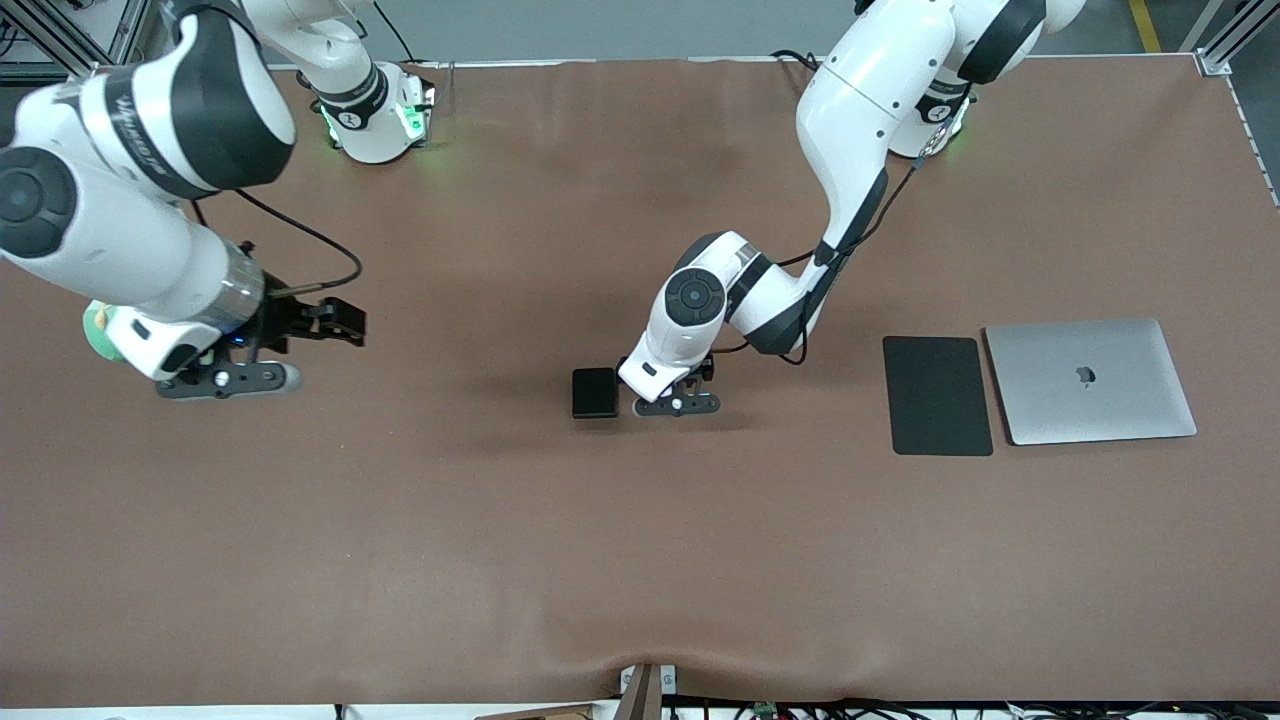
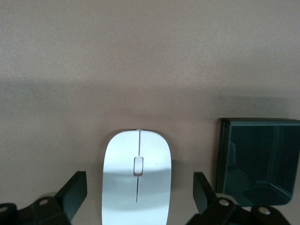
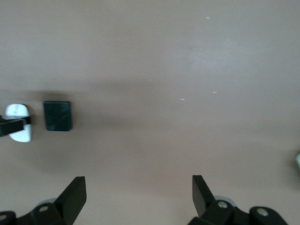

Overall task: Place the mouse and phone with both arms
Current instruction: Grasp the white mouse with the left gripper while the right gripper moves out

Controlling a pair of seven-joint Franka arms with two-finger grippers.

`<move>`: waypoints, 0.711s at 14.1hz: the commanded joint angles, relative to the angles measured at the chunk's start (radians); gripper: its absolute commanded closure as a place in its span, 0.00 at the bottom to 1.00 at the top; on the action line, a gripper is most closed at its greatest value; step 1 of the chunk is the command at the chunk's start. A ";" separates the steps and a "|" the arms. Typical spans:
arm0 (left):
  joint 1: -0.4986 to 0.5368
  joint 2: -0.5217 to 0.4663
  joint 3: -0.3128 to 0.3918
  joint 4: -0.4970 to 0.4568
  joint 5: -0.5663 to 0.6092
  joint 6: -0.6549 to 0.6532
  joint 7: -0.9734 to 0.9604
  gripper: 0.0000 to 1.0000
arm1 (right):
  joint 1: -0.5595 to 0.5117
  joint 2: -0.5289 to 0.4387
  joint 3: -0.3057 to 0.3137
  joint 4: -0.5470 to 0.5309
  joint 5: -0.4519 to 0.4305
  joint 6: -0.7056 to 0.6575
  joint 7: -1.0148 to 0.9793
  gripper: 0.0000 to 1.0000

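The left gripper's fingers are on either side of the white mouse, near the black phone (image 1: pixel 594 392) (image 2: pixel 258 159), so the left gripper needs to close on the mouse now.
The white mouse (image 2: pixel 137 174) lies on the brown table between the open fingers of my left gripper (image 2: pixel 139 183), which is low over it; the fingers (image 2: pixel 75 193) stand apart from its sides. In the front view the left gripper (image 1: pixel 678 402) hides the mouse. The black phone (image 1: pixel 594 392) lies flat just beside the mouse, toward the right arm's end, and also shows in the left wrist view (image 2: pixel 258 161). My right gripper (image 1: pixel 228 383) hangs open and empty over bare table near its end (image 3: pixel 139 185); its wrist view shows the phone (image 3: pixel 58 116) and mouse (image 3: pixel 18 123) far off.
A flat black mouse pad (image 1: pixel 937 395) and a closed silver laptop (image 1: pixel 1090 380) lie side by side toward the left arm's end. A pale green object (image 1: pixel 98 330) is partly hidden by the right arm. A brown mat (image 1: pixel 640 560) covers the table.
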 commanded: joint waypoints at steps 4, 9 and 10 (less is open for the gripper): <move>-0.017 0.029 0.015 0.023 0.039 0.008 -0.037 0.21 | 0.071 0.037 -0.009 0.019 0.045 0.030 0.083 0.00; -0.016 0.027 0.015 0.023 0.038 0.008 -0.035 0.52 | 0.125 0.037 -0.009 0.002 0.047 0.030 0.143 0.00; -0.016 0.023 0.015 0.025 0.039 0.008 -0.034 0.58 | 0.129 0.037 -0.009 -0.010 0.047 0.031 0.143 0.00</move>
